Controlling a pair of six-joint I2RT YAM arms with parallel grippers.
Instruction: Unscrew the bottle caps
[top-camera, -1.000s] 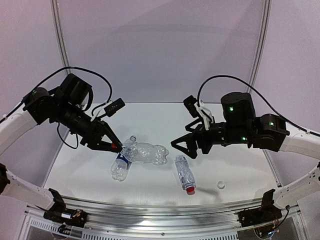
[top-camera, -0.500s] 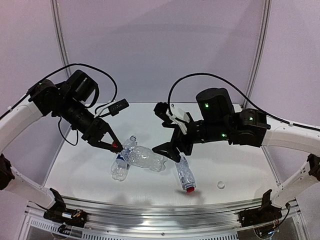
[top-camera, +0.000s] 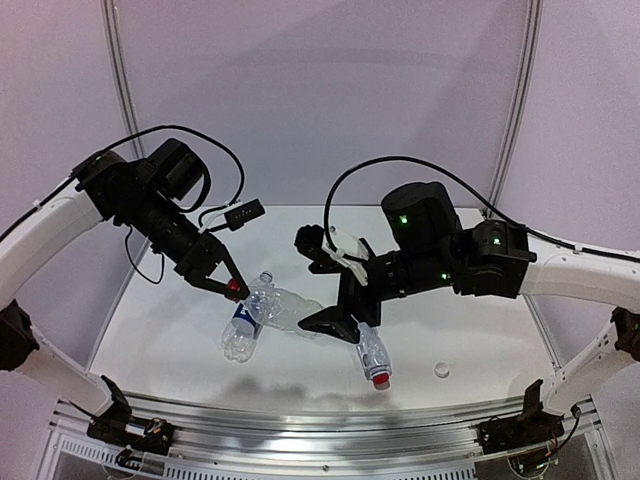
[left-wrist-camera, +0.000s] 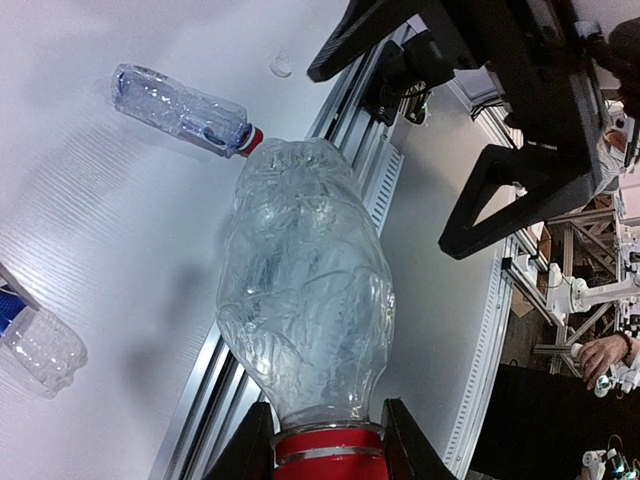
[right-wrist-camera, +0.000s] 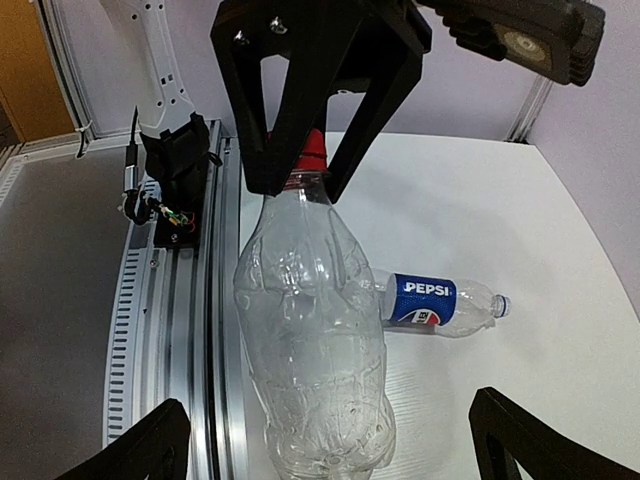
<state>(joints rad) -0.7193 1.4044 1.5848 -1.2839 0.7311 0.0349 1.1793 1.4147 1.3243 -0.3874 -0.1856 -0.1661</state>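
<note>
The robot's right gripper needs to hold the clear unlabelled bottle by its base end (top-camera: 312, 315) next, so that the red cap (top-camera: 380, 380) stays free for the left gripper to unscrew.
My left gripper (top-camera: 231, 288) is shut on the red cap (left-wrist-camera: 328, 452) of a clear unlabelled bottle (top-camera: 288, 311) and holds the bottle off the table, roughly level. My right gripper (top-camera: 330, 326) is open, with its fingers either side of that bottle's base (right-wrist-camera: 330, 440) and apart from it. The Pepsi bottle (top-camera: 243, 328) lies under the held one, its neck (right-wrist-camera: 500, 305) bare. A second ribbed bottle (top-camera: 370, 352) lies to the right with a red cap (top-camera: 380, 380) on. A whitish cap (top-camera: 441, 370) lies loose on the table.
The white table has a metal rail (top-camera: 320, 425) along its near edge and purple walls behind and at the sides. The left arm's cable (top-camera: 215, 150) loops above the table at the back left.
My right gripper has swung left from mid-table to the base of the held bottle. My left gripper has raised the bottle's cap end slightly, still gripping it.
</note>
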